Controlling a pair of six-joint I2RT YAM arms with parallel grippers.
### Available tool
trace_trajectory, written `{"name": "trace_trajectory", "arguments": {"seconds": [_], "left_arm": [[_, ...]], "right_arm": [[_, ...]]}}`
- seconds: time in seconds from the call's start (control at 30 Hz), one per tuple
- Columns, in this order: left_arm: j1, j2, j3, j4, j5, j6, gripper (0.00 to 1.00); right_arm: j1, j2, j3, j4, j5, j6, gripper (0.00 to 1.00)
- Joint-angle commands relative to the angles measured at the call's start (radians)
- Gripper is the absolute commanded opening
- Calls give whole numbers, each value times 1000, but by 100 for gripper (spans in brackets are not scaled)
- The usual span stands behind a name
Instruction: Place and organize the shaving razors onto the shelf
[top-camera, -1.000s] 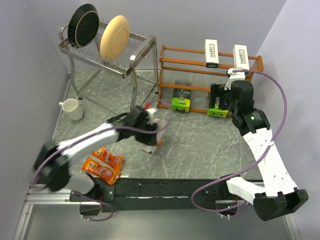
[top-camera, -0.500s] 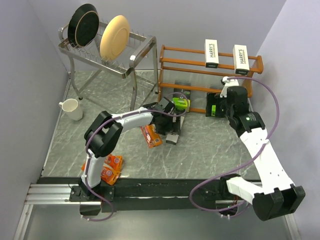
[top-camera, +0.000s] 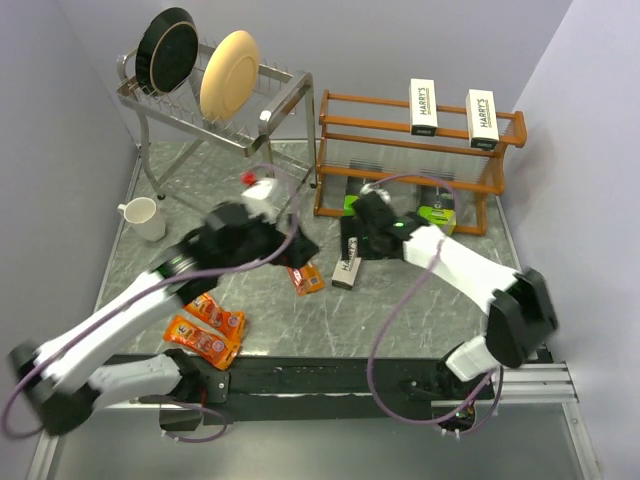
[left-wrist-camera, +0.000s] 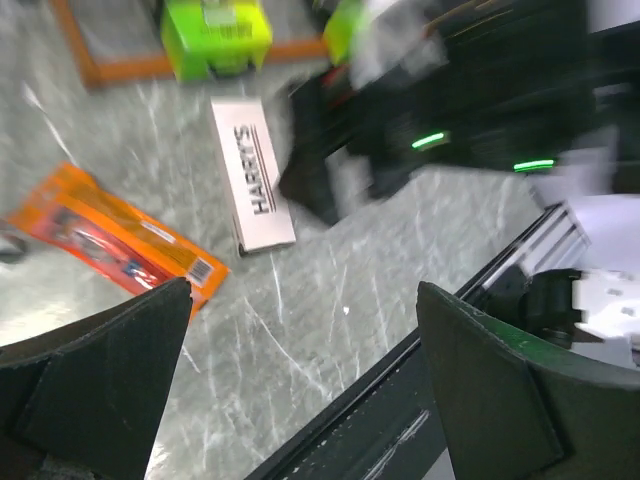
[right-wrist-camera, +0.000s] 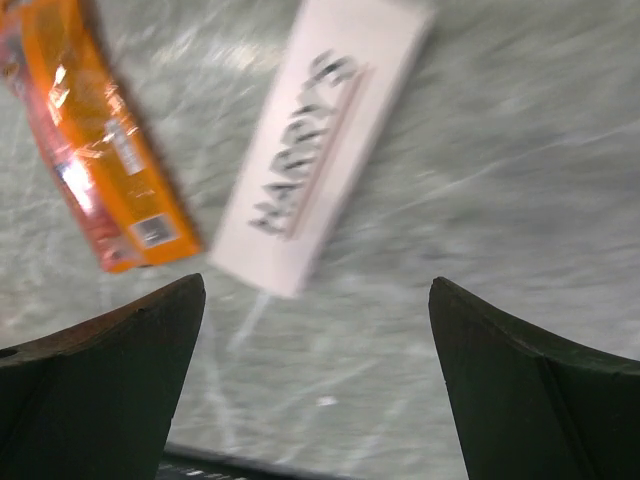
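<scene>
My right gripper grabs the HARRY'S box across its end by the letter H (top-camera: 344, 278) next. That leaves its other end free to rest on the shelf.
One white HARRY'S razor box (top-camera: 347, 270) (left-wrist-camera: 252, 185) (right-wrist-camera: 315, 140) lies flat on the table, with an orange pack (top-camera: 305, 278) (left-wrist-camera: 110, 240) (right-wrist-camera: 95, 160) just to its left. Two more orange packs (top-camera: 205, 332) lie near the front left. The shelf (top-camera: 400, 150) carries two white boxes (top-camera: 424, 107) (top-camera: 481, 120) on its top tier and lime-green packs (top-camera: 437, 214) (left-wrist-camera: 215, 35) at the bottom. My right gripper (top-camera: 356, 245) (right-wrist-camera: 315, 380) hovers open just above the lying box. My left gripper (top-camera: 288, 245) (left-wrist-camera: 300, 400) is open and empty, over the back end of the orange pack.
A silver rack (top-camera: 131, 95) with two plates stands at the back left. A white mug (top-camera: 143, 218) sits by the left wall. A dark rail (top-camera: 330, 375) runs along the table's near edge. The two arms are close together mid-table.
My left gripper has opened and drawn back to the left, away from the white box. The right arm has swung left from the shelf's right end to above that box.
</scene>
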Motion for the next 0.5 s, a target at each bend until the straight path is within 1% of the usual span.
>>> {"name": "trace_trajectory", "arguments": {"seconds": [0.0,0.03,0.07,0.1,0.17,0.2,0.3,0.47], "left_arm": [[58,-88,-72,-47,-71,79,100],[79,-102,-75,-56,-75,83,99],[92,-102,-72,-65,-92,86,100],[120,-105,-71,-70,-88,100,100],[145,-118,-69,-63,-86,97,99],[169,-122,-68,-53,-63,91,99],[230,-125,-56,-49,-38,76,100],[263,-128,-40,-40,-46,85,100]], "right_arm": [[113,129,114,-56,58,252,100],[141,154,123,-83,75,307,100],[147,175,140,-96,82,329,100],[153,221,151,-108,98,350,100],[155,258,183,-148,105,420,100],[156,289,192,-165,125,466,100],[156,324,223,-175,107,494,100],[164,349,279,-171,102,493,100]]}}
